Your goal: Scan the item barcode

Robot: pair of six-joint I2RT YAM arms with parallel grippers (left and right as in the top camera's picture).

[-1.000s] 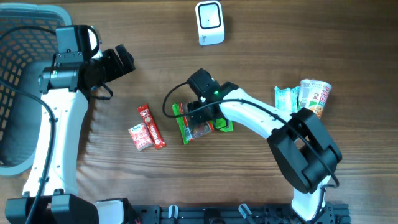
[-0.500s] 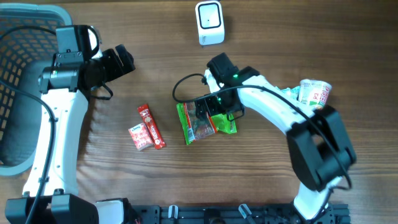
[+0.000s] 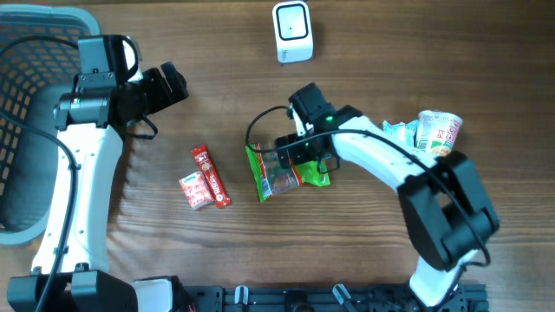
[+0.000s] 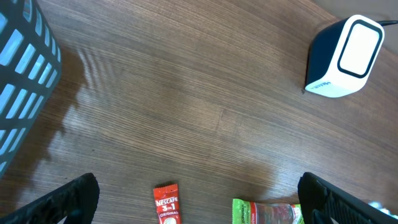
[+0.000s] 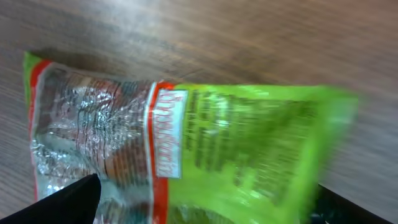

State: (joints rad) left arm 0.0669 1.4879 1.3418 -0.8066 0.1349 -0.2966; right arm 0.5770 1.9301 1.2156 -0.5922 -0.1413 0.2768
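The snack packet (image 3: pixel 279 178) needs its clear window free to face the barcode scanner, so my right gripper should pinch the packet across its green printed part next.
The item, a green snack packet (image 3: pixel 279 178) with a clear window, lies flat on the table at centre. My right gripper (image 3: pixel 301 152) hangs just over its upper right part, open. In the right wrist view the packet (image 5: pixel 249 143) fills the space between the two spread fingertips of that gripper (image 5: pixel 208 208), blurred at its right end. The white barcode scanner (image 3: pixel 292 31) stands at the back centre, also seen in the left wrist view (image 4: pixel 345 56). My left gripper (image 3: pixel 166 85) is open and empty, high at the left, far from the packet (image 4: pixel 264 213).
A red Nescafe sachet (image 3: pixel 211 175) and a small red-and-white box (image 3: pixel 194 191) lie left of the packet. A cup of noodles (image 3: pixel 439 134) and a teal packet (image 3: pixel 399 135) sit at the right. A dark basket (image 3: pixel 26 87) fills the far left.
My right gripper is open and does not yet hold the green packet, which rests on the table. The right arm has shifted rightward. The left arm has not moved.
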